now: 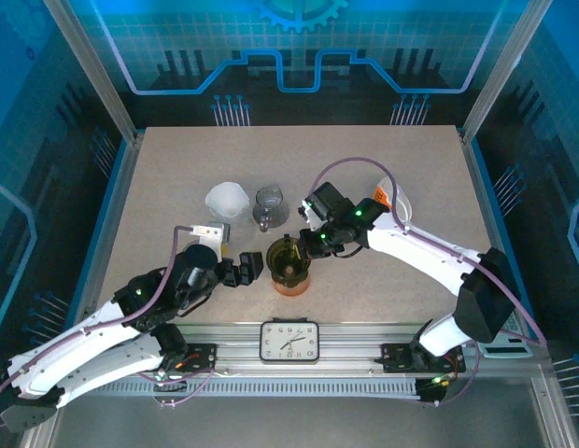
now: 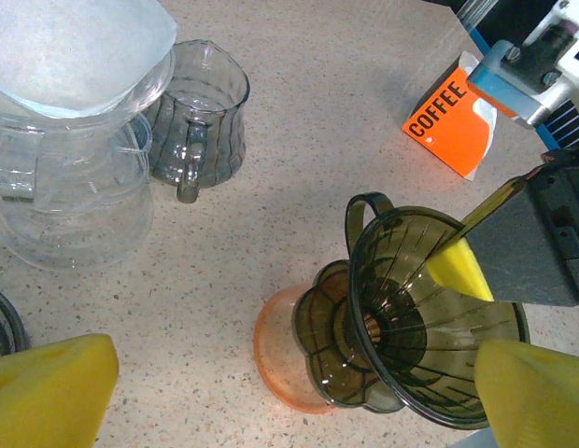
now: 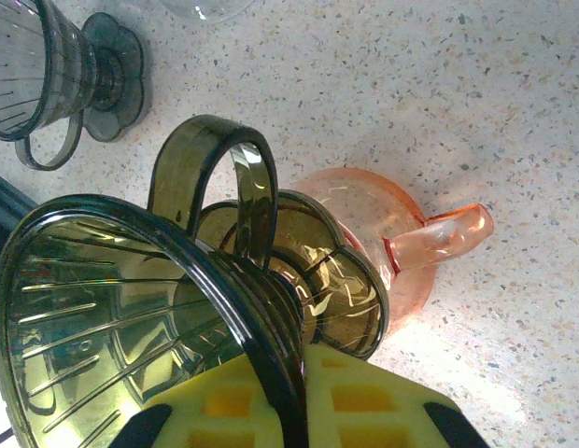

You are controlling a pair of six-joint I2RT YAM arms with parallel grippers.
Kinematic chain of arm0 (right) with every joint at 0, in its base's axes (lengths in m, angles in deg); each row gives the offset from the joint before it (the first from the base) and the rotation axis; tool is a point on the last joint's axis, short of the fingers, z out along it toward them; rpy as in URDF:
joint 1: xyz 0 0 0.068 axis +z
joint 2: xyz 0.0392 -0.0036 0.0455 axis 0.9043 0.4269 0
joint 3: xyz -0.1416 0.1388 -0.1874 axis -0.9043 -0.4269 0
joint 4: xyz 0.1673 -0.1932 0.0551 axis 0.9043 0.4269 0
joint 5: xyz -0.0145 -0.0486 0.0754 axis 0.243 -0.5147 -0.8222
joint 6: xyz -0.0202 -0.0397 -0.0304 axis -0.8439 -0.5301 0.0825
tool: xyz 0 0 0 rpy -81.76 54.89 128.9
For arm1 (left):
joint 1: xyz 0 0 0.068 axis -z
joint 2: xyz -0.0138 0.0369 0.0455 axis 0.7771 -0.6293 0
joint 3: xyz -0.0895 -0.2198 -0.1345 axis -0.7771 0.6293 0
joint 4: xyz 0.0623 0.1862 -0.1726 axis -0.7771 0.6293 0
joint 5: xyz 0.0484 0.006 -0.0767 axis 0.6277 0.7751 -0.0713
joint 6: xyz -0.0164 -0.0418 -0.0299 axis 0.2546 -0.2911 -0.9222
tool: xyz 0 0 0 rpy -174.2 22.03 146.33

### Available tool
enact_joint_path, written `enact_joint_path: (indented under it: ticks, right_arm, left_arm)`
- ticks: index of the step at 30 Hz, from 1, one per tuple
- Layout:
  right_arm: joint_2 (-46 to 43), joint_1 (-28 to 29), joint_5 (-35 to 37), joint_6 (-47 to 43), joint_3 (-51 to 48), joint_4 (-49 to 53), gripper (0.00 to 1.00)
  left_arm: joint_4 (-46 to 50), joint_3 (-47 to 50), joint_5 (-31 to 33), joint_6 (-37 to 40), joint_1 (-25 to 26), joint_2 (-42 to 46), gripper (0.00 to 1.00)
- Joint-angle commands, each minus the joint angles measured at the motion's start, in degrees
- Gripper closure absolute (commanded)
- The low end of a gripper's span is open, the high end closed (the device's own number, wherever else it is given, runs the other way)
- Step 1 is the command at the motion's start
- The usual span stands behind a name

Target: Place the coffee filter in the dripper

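The robot's right gripper is ready to release the dripper: the dripper's flower-shaped base is over the orange cup's opening, so the dripper would rest on the cup.
The white paper coffee filter [image 1: 227,199] [image 2: 75,47] sits in the mouth of a clear glass carafe [image 2: 65,196] at the back left. The dark olive dripper [image 1: 289,257] [image 2: 430,317] [image 3: 131,299] rests with its flower-shaped base on an orange cup [image 1: 291,283] [image 2: 275,359] [image 3: 402,233]. My right gripper [image 1: 301,246] [image 3: 294,401] is shut on the dripper's rim, one yellow pad [image 2: 458,271] inside the cone and one outside. My left gripper [image 1: 252,269] [image 2: 289,401] stands open just left of the dripper, and nothing lies between its yellow fingertips [image 2: 51,392].
A grey glass vessel with a handle [image 1: 268,207] [image 2: 201,121] [image 3: 56,65] stands beside the carafe. An orange coffee packet [image 2: 453,117] lies at the back right. A clock [image 1: 289,341] sits on the front rail between the arm bases.
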Motion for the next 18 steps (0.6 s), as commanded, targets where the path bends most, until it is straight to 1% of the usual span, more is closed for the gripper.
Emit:
enact_joint_path:
  ticks: [1,4,9,12,15,18]
  right_arm:
    - [1.06,0.89,0.24,-0.62,1.25,0.09,0.99]
    - [1.26,1.09,0.11,-0.62,1.1,-0.05,0.92]
    - [0.14,1.19,1.15,-0.45,0.71,-0.53,0.66]
    - [-1.57,1.13,3.19,-0.45,0.43,-0.79,0.54]
    - [-4.03,0.76,5.12,-0.12,-0.19,-1.13,0.45]
    - [-7.37,-0.36,6.89,0.16,-1.43,-2.17,0.41]
  left_arm:
    - [-0.21,0.83,1.42,0.1,0.17,0.5,0.01]
    - [-0.12,0.83,1.61,0.19,0.17,0.49,0.01]
    - [-0.62,1.09,1.43,0.09,0.17,0.49,0.01]
    - [-0.91,1.18,1.01,0.06,0.17,0.48,0.01]
    - [-1.0,1.34,0.43,-0.17,0.17,0.39,0.01]
    - [-0.91,1.11,-0.19,-0.12,0.16,0.23,0.01]
